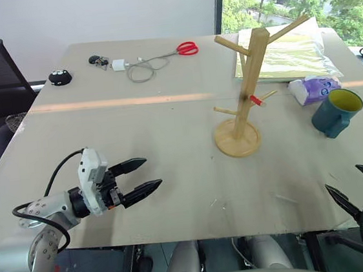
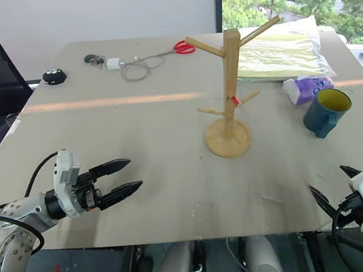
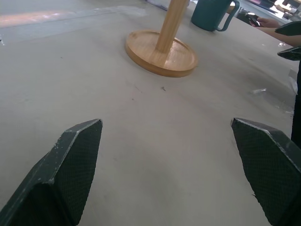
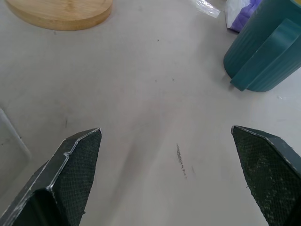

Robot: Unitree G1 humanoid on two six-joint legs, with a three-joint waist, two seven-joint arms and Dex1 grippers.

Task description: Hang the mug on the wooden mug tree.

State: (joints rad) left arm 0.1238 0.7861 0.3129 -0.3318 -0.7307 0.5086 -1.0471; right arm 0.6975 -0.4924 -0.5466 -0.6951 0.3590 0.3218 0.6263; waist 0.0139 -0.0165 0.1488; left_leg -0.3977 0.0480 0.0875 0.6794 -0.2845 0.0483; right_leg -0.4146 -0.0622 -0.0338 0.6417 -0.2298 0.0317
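My fingers are open, but the mug's round body (image 1: 327,114) looks wider than their gap, so my right gripper will grip the mug by its slim handle (image 1: 338,126) next.
The dark teal mug (image 1: 336,112) with a yellow inside stands upright at the table's right side, its handle turned toward the front; it also shows as the ribbed mug (image 4: 265,44). The wooden mug tree (image 1: 245,90) stands on its round base (image 3: 160,52) near the table's middle, with a small red mark on one of the pegs. My left gripper (image 1: 143,176) hovers open over the front left of the table, pointing toward the tree. Open and empty, my right gripper (image 1: 352,187) sits at the front right edge, short of the mug.
A purple-and-white tissue packet (image 1: 314,87) lies just behind the mug. A bagged flat item (image 1: 283,50) rests at the back right. Red scissors (image 1: 187,47), a white charger with cable (image 1: 132,66), keys and a black puck (image 1: 60,77) lie along the far side.
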